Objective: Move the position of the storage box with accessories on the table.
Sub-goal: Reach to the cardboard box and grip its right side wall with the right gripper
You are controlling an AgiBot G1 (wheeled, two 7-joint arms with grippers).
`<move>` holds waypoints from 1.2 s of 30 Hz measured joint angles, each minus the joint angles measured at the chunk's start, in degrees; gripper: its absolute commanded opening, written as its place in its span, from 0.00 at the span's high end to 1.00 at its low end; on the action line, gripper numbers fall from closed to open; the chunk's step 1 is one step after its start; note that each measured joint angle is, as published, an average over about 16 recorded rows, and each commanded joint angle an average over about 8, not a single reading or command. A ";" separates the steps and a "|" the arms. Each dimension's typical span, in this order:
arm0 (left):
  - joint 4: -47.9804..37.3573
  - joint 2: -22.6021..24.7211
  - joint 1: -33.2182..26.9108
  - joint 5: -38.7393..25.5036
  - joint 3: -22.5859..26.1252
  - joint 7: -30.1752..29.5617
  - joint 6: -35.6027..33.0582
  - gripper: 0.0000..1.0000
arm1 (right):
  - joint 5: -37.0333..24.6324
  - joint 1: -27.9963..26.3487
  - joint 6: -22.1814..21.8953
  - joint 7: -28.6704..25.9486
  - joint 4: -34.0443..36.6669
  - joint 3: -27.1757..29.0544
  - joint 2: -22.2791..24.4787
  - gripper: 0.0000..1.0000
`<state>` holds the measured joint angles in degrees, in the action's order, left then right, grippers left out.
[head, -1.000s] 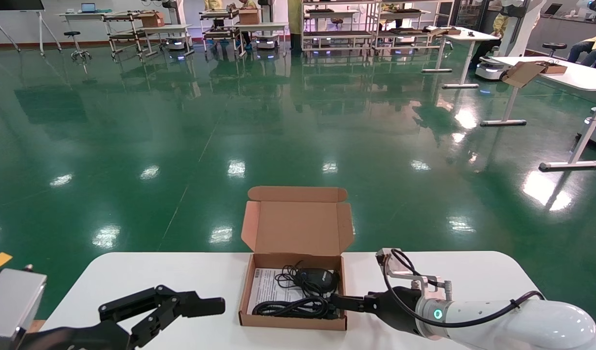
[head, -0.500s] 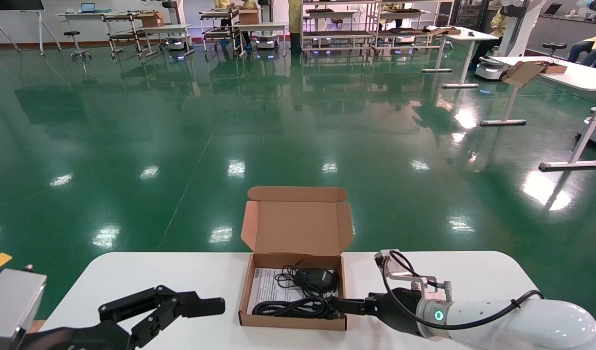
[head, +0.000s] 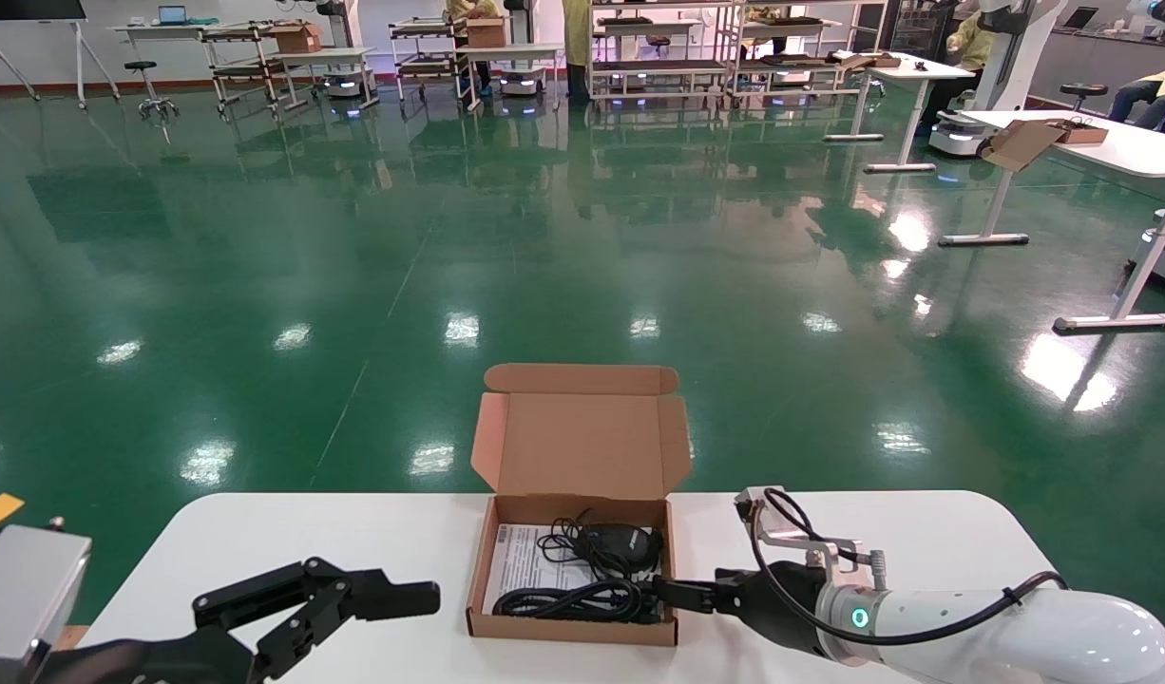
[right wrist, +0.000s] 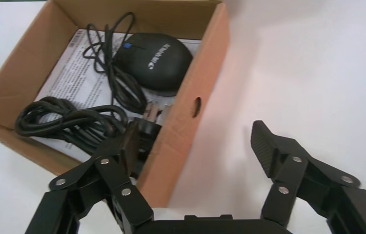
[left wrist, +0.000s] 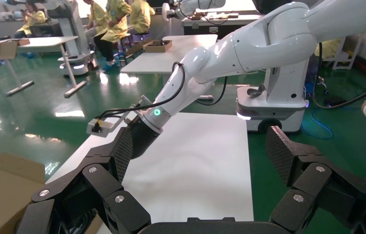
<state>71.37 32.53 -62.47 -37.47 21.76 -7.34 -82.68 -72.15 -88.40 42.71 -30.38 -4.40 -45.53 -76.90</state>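
Observation:
My right gripper grabs the storage box by its side with the small hole (right wrist: 189, 109) next, to move the box to another spot on the table.
The storage box (head: 573, 629) is a shallow brown cardboard box at the middle of the white table (head: 354, 541), its lid (head: 582, 442) standing upright at the back. Inside lie a black mouse (head: 620, 544), a coiled black cable (head: 563, 600) and a white leaflet (head: 525, 565). My right gripper (head: 673, 597) is open and straddles the box's right wall (right wrist: 191, 117): one finger is inside beside the cable (right wrist: 69, 119), the other outside over the table (right wrist: 317, 73). The mouse (right wrist: 154, 58) rests on the leaflet (right wrist: 73, 73). My left gripper (head: 392, 598) hangs open left of the box, holding nothing.
The table's far edge drops to a green floor. Other white desks (head: 1115, 142) with a cardboard box (head: 1024, 142) stand far right. In the left wrist view my left gripper (left wrist: 200, 146) faces the bare table (left wrist: 195, 170), with my right arm (left wrist: 195, 68) and a robot base (left wrist: 274, 105) beyond.
The right arm has sunk very slightly. The box and the left arm stay where they were.

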 measured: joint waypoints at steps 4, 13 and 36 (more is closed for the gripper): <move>0.00 0.00 0.00 0.00 0.00 0.00 0.00 0.00 | 0.20 -0.01 0.54 0.28 0.08 0.01 0.04 0.96; 0.00 0.00 0.00 0.00 0.00 0.00 0.00 0.00 | 0.24 -0.23 1.37 0.70 0.73 -0.21 0.21 0.99; 0.00 0.00 0.00 0.00 0.00 0.00 0.00 0.00 | -0.30 -2.33 5.05 1.00 2.17 -0.88 1.99 1.00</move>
<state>71.37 32.52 -62.47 -37.46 21.76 -7.34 -82.68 -72.45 -90.74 47.75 -29.37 -2.22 -46.40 -74.90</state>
